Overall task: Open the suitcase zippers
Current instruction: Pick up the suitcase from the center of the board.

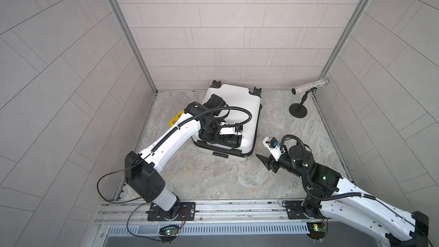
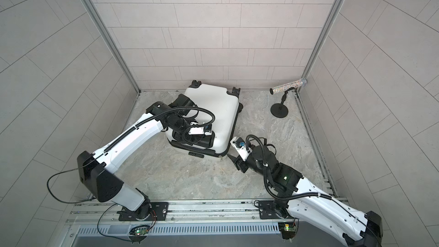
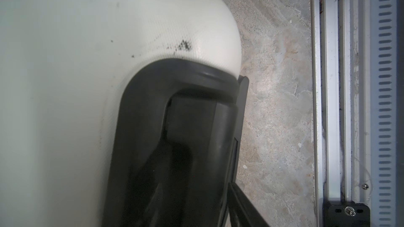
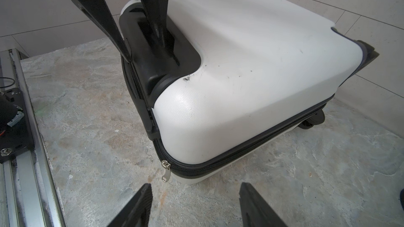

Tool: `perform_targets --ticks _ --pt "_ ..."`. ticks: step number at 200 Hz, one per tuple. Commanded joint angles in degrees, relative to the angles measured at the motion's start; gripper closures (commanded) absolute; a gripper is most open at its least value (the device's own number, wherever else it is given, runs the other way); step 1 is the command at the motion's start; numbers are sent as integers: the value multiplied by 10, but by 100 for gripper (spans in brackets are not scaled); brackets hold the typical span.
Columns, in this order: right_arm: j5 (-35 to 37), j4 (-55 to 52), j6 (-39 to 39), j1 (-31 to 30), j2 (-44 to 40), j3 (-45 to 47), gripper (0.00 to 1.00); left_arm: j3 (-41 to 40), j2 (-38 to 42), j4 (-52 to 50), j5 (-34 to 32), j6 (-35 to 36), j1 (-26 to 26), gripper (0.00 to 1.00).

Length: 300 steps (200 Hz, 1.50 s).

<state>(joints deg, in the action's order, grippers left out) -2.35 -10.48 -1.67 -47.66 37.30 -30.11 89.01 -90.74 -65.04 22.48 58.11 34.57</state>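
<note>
The right gripper grabs the small silvery pull [image 4: 165, 170] by its hanging end next, to draw the zipper open along the suitcase's seam.
The white suitcase [image 1: 237, 105] [image 2: 213, 108] [image 4: 251, 62] lies flat on the stone floor with its wheels toward the back wall. The black zippers' track [image 4: 240, 147] runs round its seam, and a small silvery pull [image 4: 165, 170] hangs at the near corner. My left gripper [image 1: 226, 140] [image 2: 199, 141] [image 4: 148, 55] reaches down onto the black handle recess [image 3: 153, 105]. One of its fingers is inside the recess and the other is over the suitcase's outer edge, with a gap between them. My right gripper [image 1: 263, 162] [image 2: 234, 162] [image 4: 195, 184] is open and empty, low over the floor just short of the pull.
A black stand holding a glittery tube [image 1: 310, 86] is at the back right corner. Tiled walls close in three sides. The aluminium rail [image 1: 213, 210] with both arm bases runs along the front. A yellow part [image 1: 175, 117] shows behind the left arm.
</note>
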Motion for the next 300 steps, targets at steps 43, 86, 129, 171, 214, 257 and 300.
perform_targets --ticks 43,86,129,171,214,257,300 --pt "-14 67 -76 1 -11 62 38 3 -30 -14 -79 10 36 60" --pt "-37 99 -145 1 -23 107 45 8 -18 5 -79 -22 51 89" --pt "-52 152 -163 1 -24 155 48 48 16 6 -18 -71 51 99" --pt "-54 217 -193 1 -20 192 47 66 27 9 19 -86 49 100" --pt "-32 290 -197 1 26 208 47 72 33 38 64 -107 45 100" --pt "29 365 -178 1 78 214 49 73 38 47 93 -112 45 100" --pt "45 418 -159 1 122 209 56 70 44 51 104 -118 45 100"
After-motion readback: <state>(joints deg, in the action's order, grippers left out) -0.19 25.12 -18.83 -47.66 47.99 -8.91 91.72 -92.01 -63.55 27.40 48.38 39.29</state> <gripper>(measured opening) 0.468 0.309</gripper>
